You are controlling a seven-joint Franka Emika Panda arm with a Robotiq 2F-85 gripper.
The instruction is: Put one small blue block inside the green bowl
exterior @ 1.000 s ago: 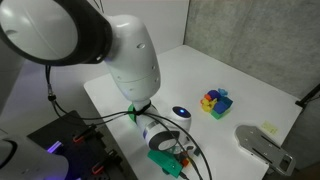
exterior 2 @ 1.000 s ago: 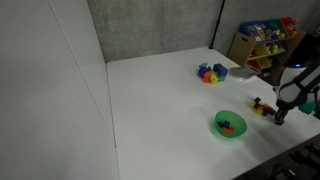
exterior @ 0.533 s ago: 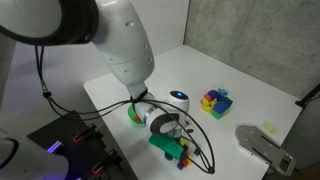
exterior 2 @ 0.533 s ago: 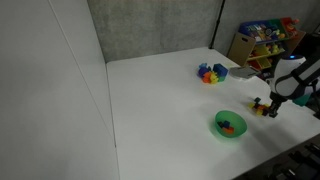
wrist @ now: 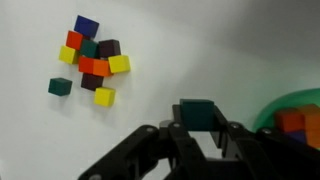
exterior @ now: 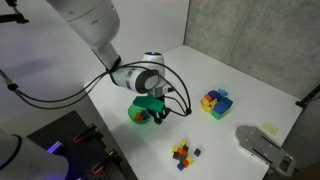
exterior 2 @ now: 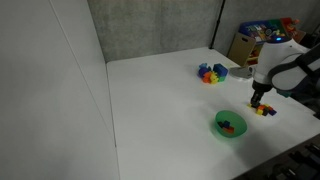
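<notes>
I should move toward the bowl before opening my gripper: the bowl's rim is beyond the block, which would end on the white table now.
My gripper point(wrist: 200, 128) is shut on a small dark blue-teal block point(wrist: 198, 112), held above the white table. In an exterior view the gripper point(exterior: 157, 116) hangs just beside the green bowl point(exterior: 136, 114); in an exterior view it point(exterior 2: 260, 100) is above the pile and behind the bowl point(exterior 2: 230, 124). The bowl's rim shows at the right edge of the wrist view point(wrist: 296, 101), with orange and dark blocks inside. The pile of small coloured blocks point(wrist: 92, 62) lies on the table, also in both exterior views point(exterior: 183, 153) point(exterior 2: 265, 110).
A cluster of larger coloured blocks point(exterior: 215, 102) point(exterior 2: 210, 73) sits further back on the white table. A grey device point(exterior: 262, 145) stands at the table's corner. Shelves with toys point(exterior 2: 262, 40) stand beyond the table. Cables hang along the arm.
The gripper has lifted away from the pile of small blocks with the block in it and moved toward the green bowl.
</notes>
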